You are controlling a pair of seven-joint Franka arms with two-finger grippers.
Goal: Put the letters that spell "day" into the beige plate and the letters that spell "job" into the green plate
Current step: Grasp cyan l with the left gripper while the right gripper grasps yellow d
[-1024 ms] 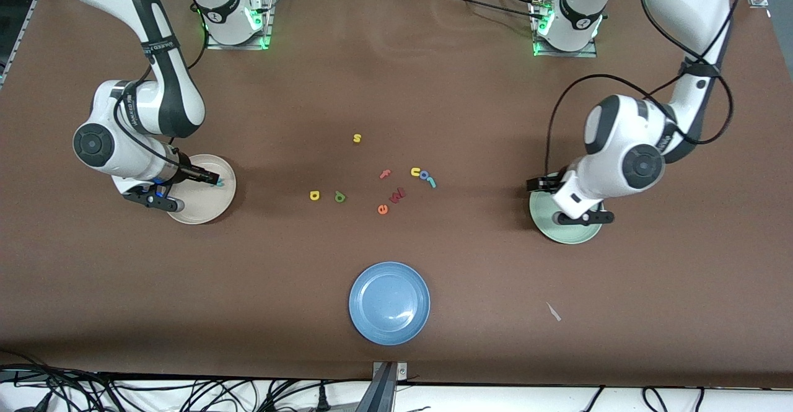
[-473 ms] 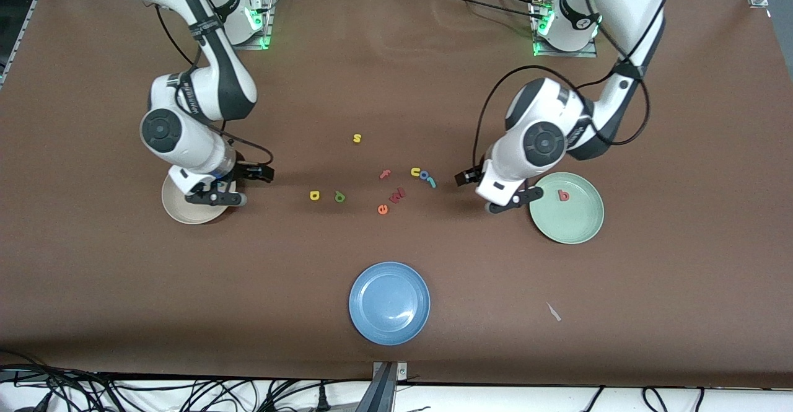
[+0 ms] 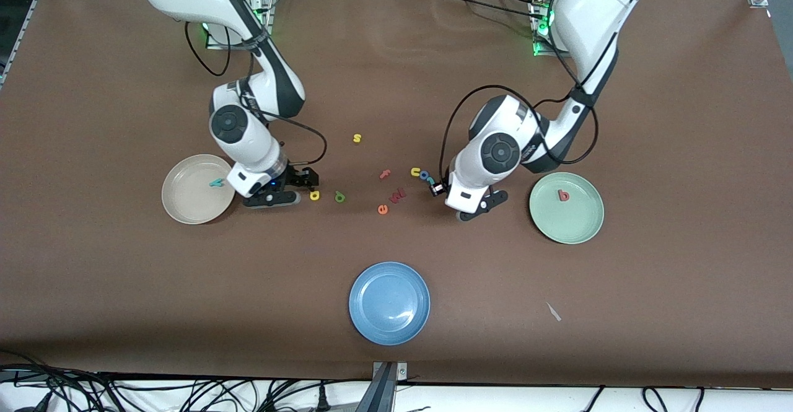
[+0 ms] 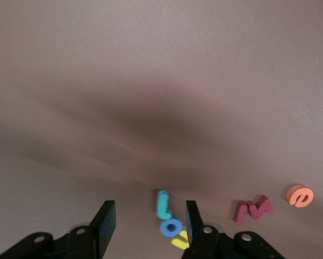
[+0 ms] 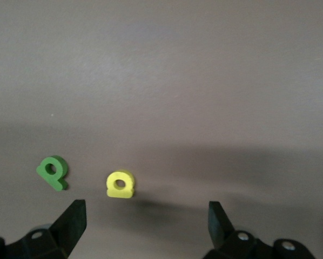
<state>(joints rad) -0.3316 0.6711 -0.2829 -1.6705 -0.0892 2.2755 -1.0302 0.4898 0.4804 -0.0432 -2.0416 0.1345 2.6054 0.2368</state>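
I should lower my right gripper about 3 cm and move it about 3 cm toward the yellow "a" before I close on it, because my fingers stop short of the "a" in the wrist view.
The beige plate [image 3: 186, 204] holds the teal "y" [image 3: 216, 183]. A red "b" [image 3: 563, 196] lies in the green plate [image 3: 579, 226]. My right gripper [image 3: 303, 189] [image 5: 145, 222] is open, low over the table between the beige plate and the yellow "a" [image 3: 314, 196] [image 5: 120, 184]. The green "d" [image 3: 339, 197] [image 5: 53, 172] lies beside the "a". My left gripper [image 3: 449, 201] [image 4: 148, 224] is open at about half width. The teal "j" [image 3: 432, 183] [image 4: 162, 204] and the blue "o" [image 3: 425, 176] [image 4: 171, 225] lie between its fingers, close to one finger [image 4: 191, 218], ungripped.
A yellow "u" [image 3: 415, 171] [image 4: 179, 241] touches the "o". A pink "f" [image 3: 385, 174], a maroon "m" [image 3: 397, 195] [image 4: 253, 209], an orange "e" [image 3: 382, 209] [image 4: 299, 195] and a yellow "s" [image 3: 357, 138] lie mid-table. A blue plate [image 3: 389, 302] sits nearer the front camera.
Both arms swung from their plates toward the middle letters. The "y" stayed in the beige plate and the "b" in the green plate. The left jaws narrowed.
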